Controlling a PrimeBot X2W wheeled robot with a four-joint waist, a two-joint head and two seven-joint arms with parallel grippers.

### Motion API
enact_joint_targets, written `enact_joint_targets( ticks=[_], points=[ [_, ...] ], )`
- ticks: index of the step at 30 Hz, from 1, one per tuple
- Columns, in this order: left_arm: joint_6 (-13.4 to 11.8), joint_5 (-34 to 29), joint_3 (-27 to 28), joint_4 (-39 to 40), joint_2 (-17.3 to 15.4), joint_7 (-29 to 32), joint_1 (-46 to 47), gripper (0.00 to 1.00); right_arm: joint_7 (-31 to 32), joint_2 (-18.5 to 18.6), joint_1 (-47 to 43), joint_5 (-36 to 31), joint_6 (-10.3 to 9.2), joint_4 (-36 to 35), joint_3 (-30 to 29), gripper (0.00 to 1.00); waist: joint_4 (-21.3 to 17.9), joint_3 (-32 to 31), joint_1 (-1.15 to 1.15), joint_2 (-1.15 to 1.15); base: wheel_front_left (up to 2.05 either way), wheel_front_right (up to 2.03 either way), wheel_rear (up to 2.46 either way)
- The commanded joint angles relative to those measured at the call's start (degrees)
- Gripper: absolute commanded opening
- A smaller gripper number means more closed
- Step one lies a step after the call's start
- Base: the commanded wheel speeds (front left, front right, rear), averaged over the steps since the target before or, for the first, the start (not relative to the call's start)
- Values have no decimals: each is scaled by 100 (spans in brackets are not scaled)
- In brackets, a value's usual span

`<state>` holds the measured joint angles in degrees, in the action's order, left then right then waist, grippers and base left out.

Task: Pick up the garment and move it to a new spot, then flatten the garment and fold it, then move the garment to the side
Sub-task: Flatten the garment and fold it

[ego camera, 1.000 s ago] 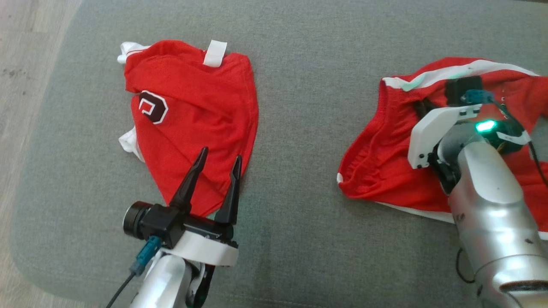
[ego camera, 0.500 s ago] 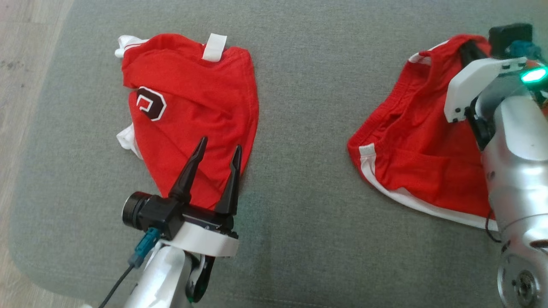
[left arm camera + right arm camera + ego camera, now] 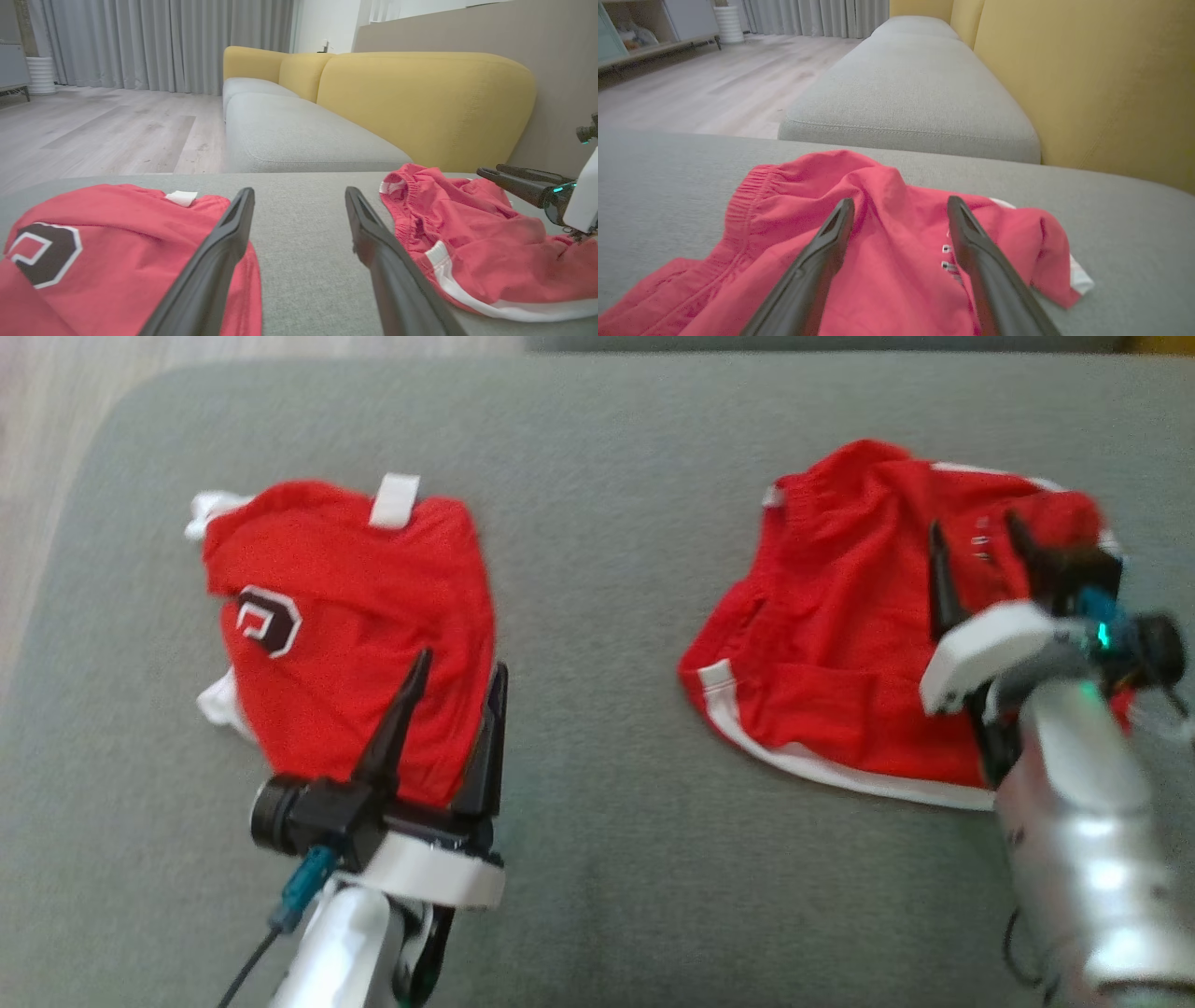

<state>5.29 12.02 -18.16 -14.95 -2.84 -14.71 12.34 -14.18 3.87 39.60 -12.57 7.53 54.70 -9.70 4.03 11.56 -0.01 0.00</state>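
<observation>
Next, my left gripper picks up the shorts by the white-striped waistband corner, because its edge stands up while the wrinkled cloth beside it lies slack.
Two red garments lie on the grey cushion. The left one is folded, with a dark logo patch and a white tab. My left gripper stands open over its near edge, fingers empty; in the left wrist view the gripper frames bare cushion beside this garment. The right garment, shorts with white trim, lies bunched and wrinkled. My right gripper hovers open above its right part with nothing held; the right wrist view has the gripper just over the red cloth.
A yellow backrest rises behind the cushion. A second grey seat cushion continues beyond. Wooden floor lies past the cushion's rounded left edge. Bare grey cushion stretches between the two garments and along the near side.
My right gripper carried the right garment rightward and toward the back, then opened, let it go and rose. The head camera shifted. The left gripper stayed open and still.
</observation>
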Motion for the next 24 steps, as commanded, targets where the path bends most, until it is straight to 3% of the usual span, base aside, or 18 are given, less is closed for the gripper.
enact_joint_targets(
  ticks=[1, 8, 13, 19, 24],
  points=[
    [4, -58, 238, 161, -19, -29, -33, 100, -75, -96, -99, 375, -4, -508, 357, 100, -318, -285, 1, 0, 0, 0, 0],
    [31, -148, 313, 145, -48, -29, -212, 100, -80, -98, -1912, 1229, -4, -2701, 845, 100, -826, -549, 1, 0, 0, 0, 0],
    [25, -202, 348, 118, -45, -29, -216, 100, -81, -99, -2804, 1566, -4, -3583, 984, 100, -995, -577, 1, 0, 0, 0, 0],
    [66, -364, 245, -50, -101, -29, -110, 100, -81, -99, -3448, 1775, -4, -4069, 898, 100, -1188, -526, 1, 0, 0, 0, 0],
    [162, -677, -238, -312, -363, -29, 223, 100, -81, -99, -3430, 1864, -4, -4182, 941, 100, -1267, -381, 1, 0, 0, 0, 0]
  ],
)
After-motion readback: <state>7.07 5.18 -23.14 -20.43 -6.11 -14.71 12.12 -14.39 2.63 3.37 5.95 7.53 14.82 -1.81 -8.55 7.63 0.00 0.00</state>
